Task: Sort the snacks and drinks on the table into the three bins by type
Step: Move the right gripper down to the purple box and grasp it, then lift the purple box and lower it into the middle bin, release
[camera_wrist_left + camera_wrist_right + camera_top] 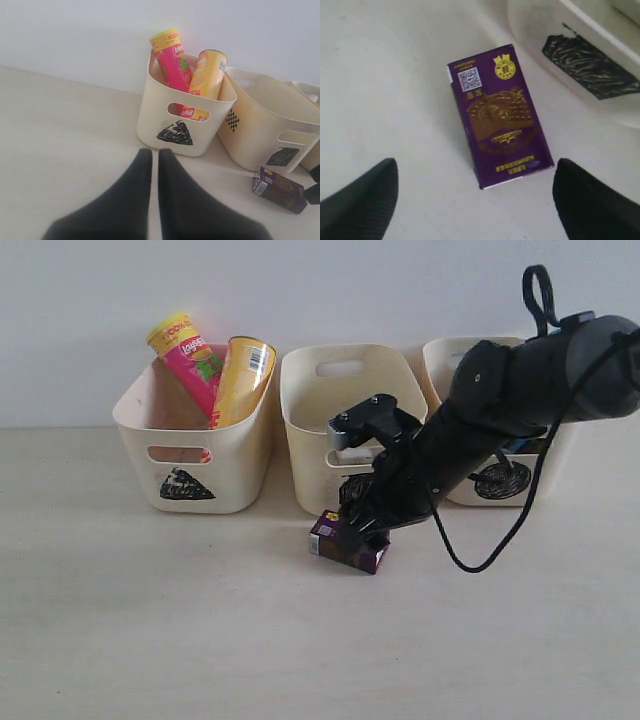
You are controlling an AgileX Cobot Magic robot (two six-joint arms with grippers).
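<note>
The purple drink carton goes into the square bin, so my right gripper should next grab the carton by its gold-lettered end [516, 167] opposite the QR code.
A dark purple drink carton [340, 538] [280, 189] [500, 115] lies flat on the table [150, 620], just in front of the middle bin [310, 410], the one with the square mark. My right gripper [356, 523] [475, 167] hovers over the carton, open, its fingers wide apart on either side of the carton's near end and not touching it. The left gripper [154, 152] is shut and empty, high over bare table facing the triangle bin [165, 115]. That bin [190, 455] holds the pink canister [188, 358] and the yellow-orange canister [243, 375].
The circle bin [450, 360] stands at the right, largely hidden behind my right arm. All three bins line up along the white back wall. The square bin's marked wall [590, 65] is close beside the carton.
</note>
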